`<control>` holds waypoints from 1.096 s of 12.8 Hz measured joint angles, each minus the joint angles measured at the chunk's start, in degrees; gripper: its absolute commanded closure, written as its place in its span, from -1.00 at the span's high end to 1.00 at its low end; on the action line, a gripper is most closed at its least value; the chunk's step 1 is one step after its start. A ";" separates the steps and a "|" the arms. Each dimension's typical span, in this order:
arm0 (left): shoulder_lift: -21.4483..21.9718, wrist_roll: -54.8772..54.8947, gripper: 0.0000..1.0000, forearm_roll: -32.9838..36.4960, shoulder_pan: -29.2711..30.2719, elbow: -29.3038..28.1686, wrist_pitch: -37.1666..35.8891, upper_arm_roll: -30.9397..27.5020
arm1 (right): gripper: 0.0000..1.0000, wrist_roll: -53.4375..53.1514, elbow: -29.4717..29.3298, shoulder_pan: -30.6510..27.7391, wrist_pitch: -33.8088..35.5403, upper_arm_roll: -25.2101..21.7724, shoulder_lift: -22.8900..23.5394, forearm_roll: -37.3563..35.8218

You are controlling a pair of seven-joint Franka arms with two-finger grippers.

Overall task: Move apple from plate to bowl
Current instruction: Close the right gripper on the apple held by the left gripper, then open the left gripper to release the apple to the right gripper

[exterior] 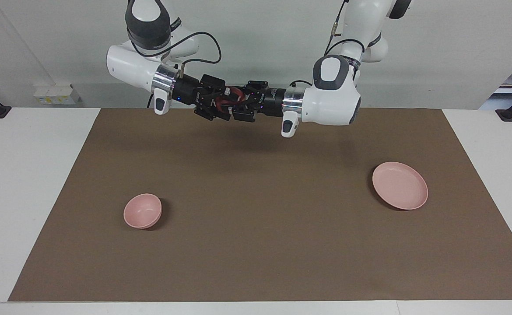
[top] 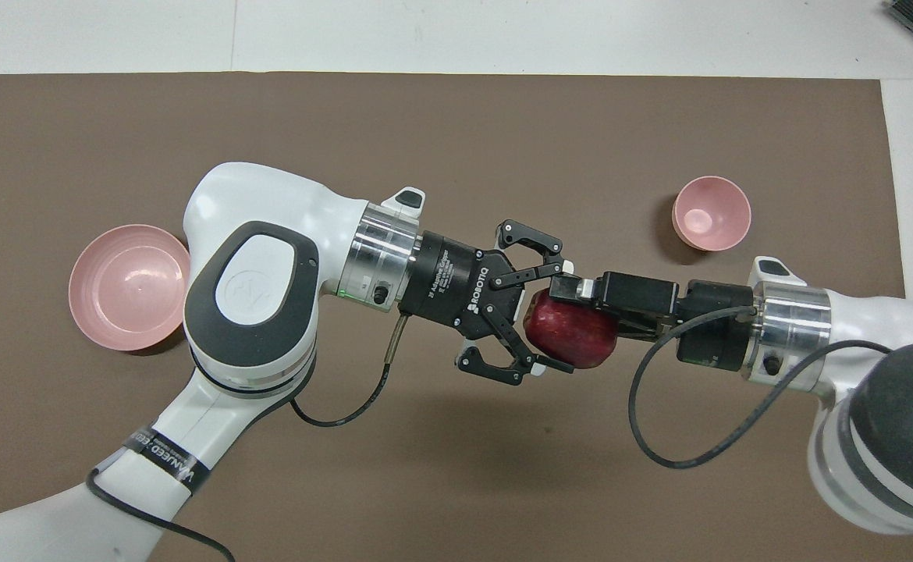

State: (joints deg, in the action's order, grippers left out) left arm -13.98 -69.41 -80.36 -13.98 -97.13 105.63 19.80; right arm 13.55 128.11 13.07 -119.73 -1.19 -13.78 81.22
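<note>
The left gripper's fingers already cover the apple's sides, so the right gripper should grab the apple by its free top and bottom (top: 570,314) next.
The dark red apple (top: 573,343) (exterior: 237,92) hangs in the air over the brown mat, close to the robots' end. My left gripper (top: 559,316) (exterior: 240,104) is shut on it from the sides. My right gripper (top: 570,300) (exterior: 226,105) meets it head-on and stands open, one finger above the apple and one below. Whether those fingers touch the fruit I cannot tell. The flat pink plate (exterior: 399,186) (top: 125,285) lies bare toward the left arm's end. The small deep pink bowl (exterior: 142,211) (top: 711,213) sits toward the right arm's end with nothing in it.
A brown mat (exterior: 256,245) covers most of the white table (exterior: 24,175). A black cable (top: 659,437) loops under the right wrist and another (top: 347,398) under the left wrist. A white box (exterior: 54,94) stands by the wall at the right arm's end.
</note>
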 measured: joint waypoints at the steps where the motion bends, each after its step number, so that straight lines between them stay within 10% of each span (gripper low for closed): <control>1: 0.06 0.03 -1.00 0.00 0.00 -0.04 -0.01 -0.01 | 0.93 -0.51 0.02 0.02 0.00 -0.01 -0.04 0.00; 6: 0.48 -0.12 -1.00 -0.36 0.05 -0.17 -0.81 -0.27 | 0.36 -3.28 0.30 0.23 0.17 -0.11 -0.60 -0.03; 8: 0.58 -0.35 0.99 -0.73 0.06 -0.18 -1.35 -0.40 | -0.44 -4.19 0.35 0.31 0.19 -0.13 -0.92 -0.04; 10: 0.67 -0.18 1.00 -0.83 0.00 -0.16 -1.54 -0.26 | -1.00 -6.95 0.40 0.79 0.29 -0.10 -1.10 -0.04; 14: 1.07 0.03 1.00 0.19 -0.02 -0.17 -1.39 -0.16 | -1.00 -10.75 0.27 1.58 0.02 -0.01 -1.23 -0.90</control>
State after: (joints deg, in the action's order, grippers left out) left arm -12.90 -69.38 -80.17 -14.00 -97.30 104.24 19.65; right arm 2.80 128.38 14.65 -119.72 -1.20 -15.01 80.32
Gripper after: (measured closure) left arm 0.000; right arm 0.229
